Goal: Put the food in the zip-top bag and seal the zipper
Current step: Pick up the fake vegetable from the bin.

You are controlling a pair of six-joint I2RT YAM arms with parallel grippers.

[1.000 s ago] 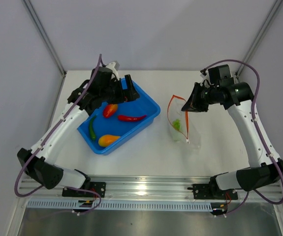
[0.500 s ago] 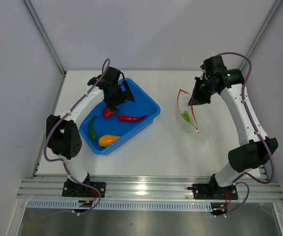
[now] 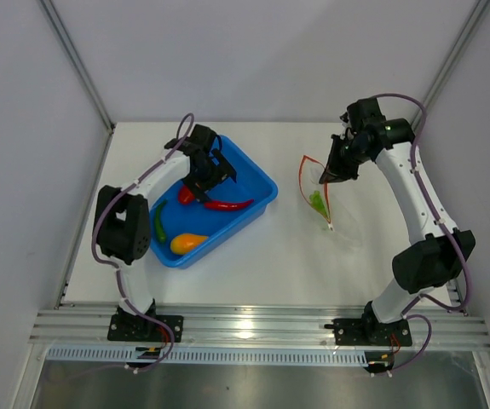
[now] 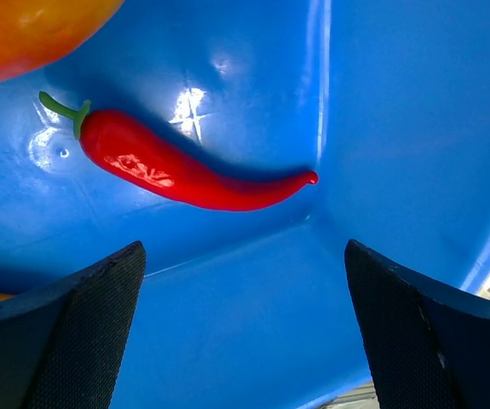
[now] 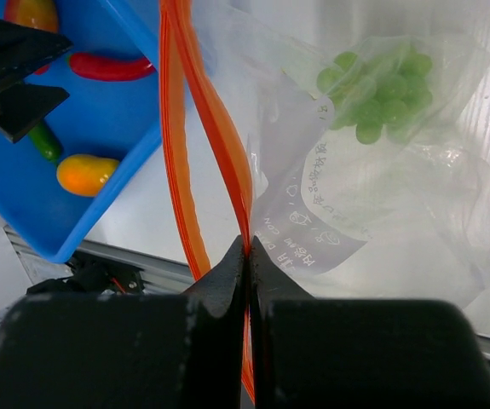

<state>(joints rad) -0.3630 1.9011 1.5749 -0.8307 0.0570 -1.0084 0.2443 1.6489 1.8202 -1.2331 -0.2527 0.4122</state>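
I should grab the red chili [image 3: 227, 204] with my left gripper across its body near its green stem, so its tip stays free to lead into the bag's opening.
A red chili [image 3: 227, 204] [image 4: 185, 170], a red-orange oval fruit [image 3: 187, 194] [image 4: 31, 30], a green pepper [image 3: 158, 221] and a yellow-orange piece [image 3: 187, 243] lie in the blue tray [image 3: 253, 176]. My left gripper [image 3: 213, 170] [image 4: 243, 256] hangs open over the tray floor, just short of the chili, holding nothing. My right gripper [image 3: 325, 176] [image 5: 247, 251] is shut on the zipper [image 5: 219, 136] of the clear zip-top bag [image 3: 319, 209] [image 5: 364, 196], holding its mouth up and open. A bunch of green grapes sits inside the bag.
The tray's walls [image 4: 415, 128] rise close around my left fingers. White table [image 3: 279, 256] lies between the tray and the bag. Grey walls and metal posts border the table at the back and sides.
My left gripper has moved from the tray's back edge down into the tray, close to the chili. My right gripper has shifted slightly left with the bag, still pinching the zipper.
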